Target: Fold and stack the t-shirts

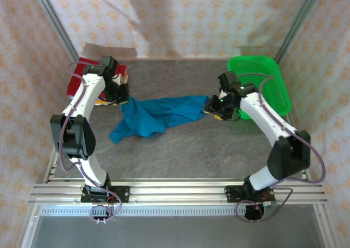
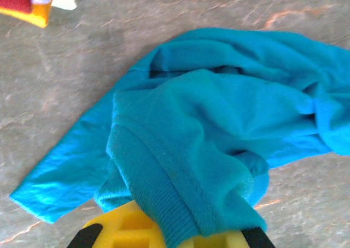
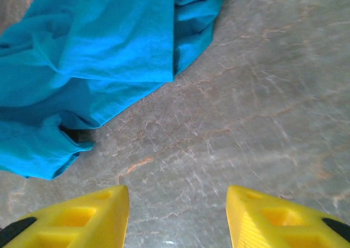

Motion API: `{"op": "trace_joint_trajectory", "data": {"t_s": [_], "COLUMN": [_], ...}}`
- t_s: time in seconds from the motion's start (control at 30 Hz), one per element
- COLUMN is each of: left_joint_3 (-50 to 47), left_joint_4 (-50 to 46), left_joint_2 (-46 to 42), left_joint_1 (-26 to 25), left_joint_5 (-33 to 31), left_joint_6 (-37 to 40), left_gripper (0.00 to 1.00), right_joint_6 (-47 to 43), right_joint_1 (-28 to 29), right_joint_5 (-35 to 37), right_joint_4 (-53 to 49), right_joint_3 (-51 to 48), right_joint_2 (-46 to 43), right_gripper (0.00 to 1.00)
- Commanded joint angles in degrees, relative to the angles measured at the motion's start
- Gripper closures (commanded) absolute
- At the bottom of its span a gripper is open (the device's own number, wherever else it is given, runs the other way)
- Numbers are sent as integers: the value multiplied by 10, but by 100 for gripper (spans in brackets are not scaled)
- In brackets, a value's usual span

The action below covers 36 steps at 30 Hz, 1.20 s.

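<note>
The teal-blue t-shirt [image 1: 156, 115] needs to be spread out for folding, so my right gripper needs to take hold of its hem corner [image 1: 202, 116], opposite the ribbed collar.
A teal-blue t-shirt [image 1: 156, 115] lies crumpled across the middle of the table, stretched between the two arms. My left gripper [image 1: 124, 97] is shut on its ribbed collar [image 2: 180, 204], which bunches over the yellow fingers [image 2: 128, 229]. My right gripper [image 1: 212, 107] hovers open at the shirt's right end; its yellow fingers [image 3: 82, 218] frame bare table, the cloth [image 3: 98, 62] lying just ahead and to the left. A stack of folded t-shirts, dark red over orange [image 1: 79, 78], sits at the back left behind the left arm; its corner [image 2: 27, 4] shows in the left wrist view.
A green plastic mesh basket [image 1: 268, 84] stands at the back right, beside the right arm. The grey marbled tabletop [image 1: 191, 155] stretches toward the near edge. Patterned curtain walls close in the back and sides.
</note>
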Motion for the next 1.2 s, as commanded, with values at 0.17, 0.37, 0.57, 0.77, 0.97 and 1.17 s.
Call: {"op": "trace_joint_trajectory", "data": {"t_s": [0.17, 0.37, 0.57, 0.77, 0.97, 1.17], "left_joint_3": [120, 76, -16, -154, -233, -273], "left_joint_4": [10, 62, 58, 70, 86, 107], "left_joint_2": [142, 130, 39, -61, -101, -118], "left_joint_1": [17, 20, 20, 20, 20, 11], "left_joint_5": [84, 76, 42, 22, 26, 31], "left_joint_6": [-48, -59, -36, -30, -34, -48], "left_gripper": [99, 65, 53, 48, 47, 47], "right_joint_6": [-2, 3, 12, 18, 15, -7], "right_joint_1": [30, 45, 51, 69, 69, 70], "right_joint_5": [4, -14, -13, 11, 19, 60], "right_joint_4": [45, 72, 74, 75, 81, 41], "right_joint_3": [88, 103, 112, 94, 101, 129], "right_joint_2": [148, 203, 237, 242, 269, 279], "right_gripper": [50, 52, 53, 54, 65, 66]}}
